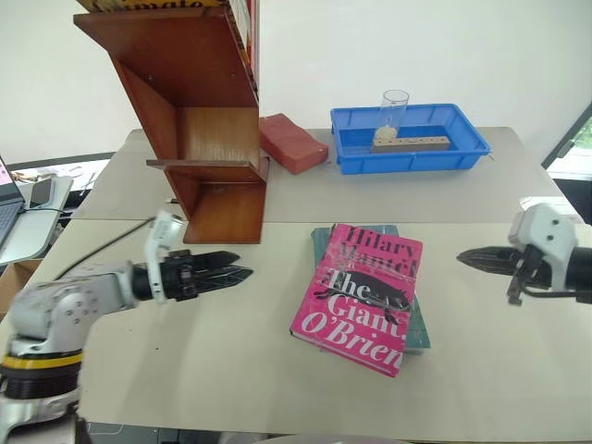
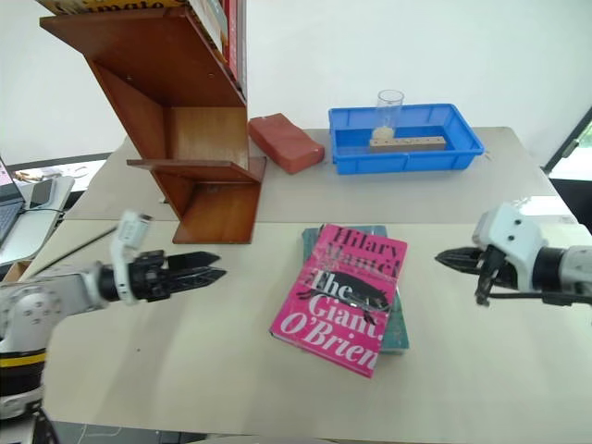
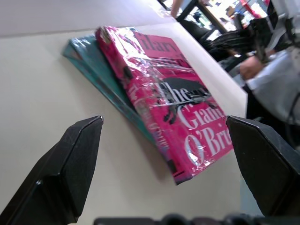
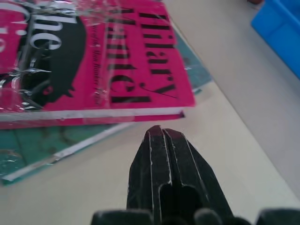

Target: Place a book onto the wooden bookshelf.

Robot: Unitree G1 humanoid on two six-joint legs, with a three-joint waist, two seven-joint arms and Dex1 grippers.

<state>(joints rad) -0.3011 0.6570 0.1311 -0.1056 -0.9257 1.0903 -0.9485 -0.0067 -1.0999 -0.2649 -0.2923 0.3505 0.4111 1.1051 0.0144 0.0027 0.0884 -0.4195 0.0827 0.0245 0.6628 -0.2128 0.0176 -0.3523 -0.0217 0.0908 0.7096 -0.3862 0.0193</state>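
Observation:
The upper part of the pink book's spine still lies over the teal book (image 1: 418, 331), so my right gripper should next push the pink book to the left, and my left gripper will then grab it by the middle of its spine.
The bright pink book (image 1: 365, 296) lies flat on the middle of the table, resting on a teal book (image 1: 418, 331). The wooden bookshelf (image 1: 208, 139) stands at the back left, with several books on its upper tier. My left gripper (image 1: 242, 274) hovers left of the pink book and points toward it; in the left wrist view its fingers (image 3: 70, 164) stand wide apart and empty. My right gripper (image 1: 464, 259) is to the right of the book, pointing at it, shut with nothing between the fingertips (image 4: 157, 136), a short gap from the book's edge.
A reddish-brown block (image 1: 291, 141) lies beside the shelf's foot. A blue tray (image 1: 462, 148) at the back holds a clear glass (image 1: 395, 106) and a wooden strip (image 1: 412, 142). A laptop (image 1: 9, 213) sits off the table's left side.

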